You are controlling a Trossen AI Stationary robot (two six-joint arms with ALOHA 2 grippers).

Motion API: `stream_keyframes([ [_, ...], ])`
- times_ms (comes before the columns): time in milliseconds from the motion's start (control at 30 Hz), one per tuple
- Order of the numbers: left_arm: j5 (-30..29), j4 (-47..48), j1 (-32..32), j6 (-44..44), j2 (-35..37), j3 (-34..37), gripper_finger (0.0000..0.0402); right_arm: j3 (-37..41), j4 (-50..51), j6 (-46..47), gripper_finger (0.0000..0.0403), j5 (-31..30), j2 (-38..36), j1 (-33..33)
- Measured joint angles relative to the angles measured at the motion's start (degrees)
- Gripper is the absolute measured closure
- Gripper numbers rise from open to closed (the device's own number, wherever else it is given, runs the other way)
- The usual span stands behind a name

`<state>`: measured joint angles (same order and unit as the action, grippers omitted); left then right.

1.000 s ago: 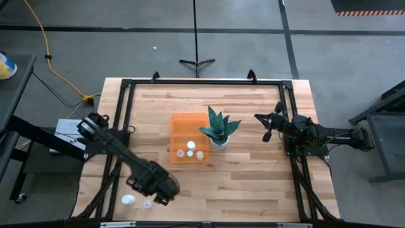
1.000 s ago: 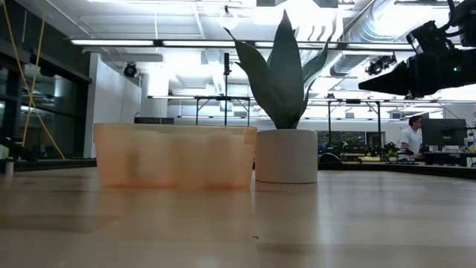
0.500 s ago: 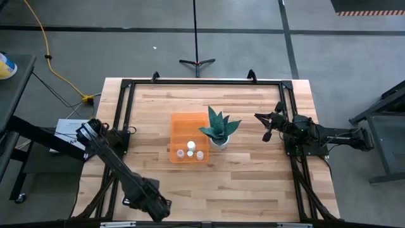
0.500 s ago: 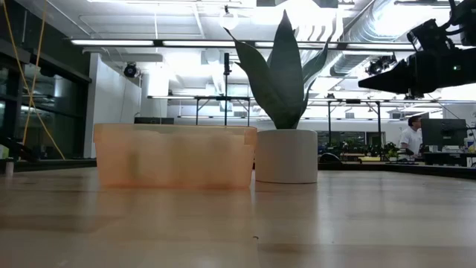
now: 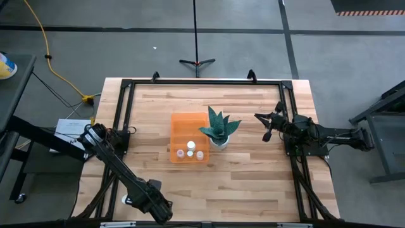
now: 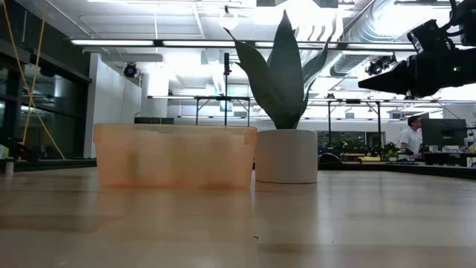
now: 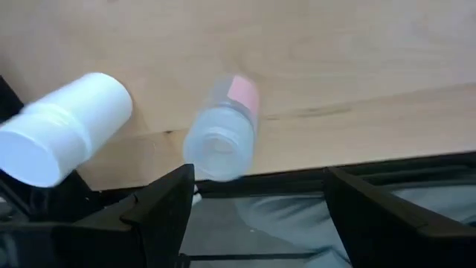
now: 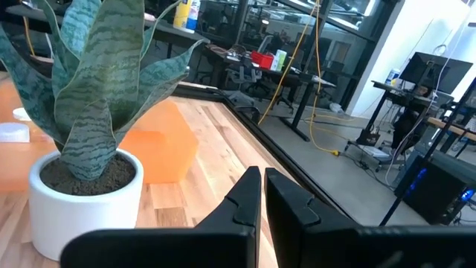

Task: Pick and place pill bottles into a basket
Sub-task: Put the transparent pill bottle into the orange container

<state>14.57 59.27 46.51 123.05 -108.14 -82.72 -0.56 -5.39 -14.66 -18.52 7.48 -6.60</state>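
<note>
I will next grab the translucent bottle with my left gripper by its end with the cap (image 7: pixel 219 149), so that I can place it in the orange basket.
Two pill bottles stand upright by the table's near left edge: a white one (image 7: pixel 63 138) and a translucent one with a pink label (image 7: pixel 222 134). My left gripper (image 7: pixel 260 212) hovers over them, open, and the translucent bottle shows just past its fingertips; in the high view the gripper (image 5: pixel 155 206) covers most of them, leaving only the white one (image 5: pixel 125 201) showing. The orange basket (image 5: pixel 188 130) stands mid-table with four bottles (image 5: pixel 190 145) inside. My right gripper (image 5: pixel 266 126) waits shut, in the air right of the plant.
A white pot with a teal spiky plant (image 5: pixel 219 130) stands against the basket's right side, and it also shows in the low view (image 6: pixel 286 152). The black frame rails (image 5: pixel 120 114) run along the table's edges. Bare wood lies in front of the basket.
My left gripper has gone toward the table's near edge and now stands over the two bottles at the near left, of which it hides the translucent one in the high view. The right arm has kept still.
</note>
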Motion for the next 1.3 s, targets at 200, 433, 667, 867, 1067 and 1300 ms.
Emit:
stream_keyframes([
  [200, 2.4, 4.1, -0.4, -0.4, 0.0, 0.0, 0.0071, 0.0, 0.0, 0.0, 0.0391, 0.0, 0.0, 0.0],
  [433, -1.0, 3.2, -0.4, -1.2, -0.3, 0.0, 0.0071, 0.0, 0.0, 0.1, 0.0391, 0.0, 0.0, 0.0],
  [667, 0.8, 3.8, -0.2, -1.3, -0.5, 0.0, 0.0071, 0.0, 0.0, 0.2, 0.0391, 0.0, 0.0, 0.0],
  [867, -0.4, 3.5, -0.2, -1.5, -0.5, 0.0, 0.0071, 0.0, 0.5, 0.2, 0.0391, 0.0, 0.0, 0.0],
  [1067, 0.7, 3.5, 0.4, -1.2, -0.5, 0.3, 0.0071, 0.0, 0.5, 0.1, 0.0391, 0.0, 0.0, 0.0],
  [1300, 1.3, -0.4, 0.8, -0.2, -0.5, 4.2, 0.0071, 0.0, 0.9, -0.8, 0.0391, 0.0, 0.0, 0.0],
])
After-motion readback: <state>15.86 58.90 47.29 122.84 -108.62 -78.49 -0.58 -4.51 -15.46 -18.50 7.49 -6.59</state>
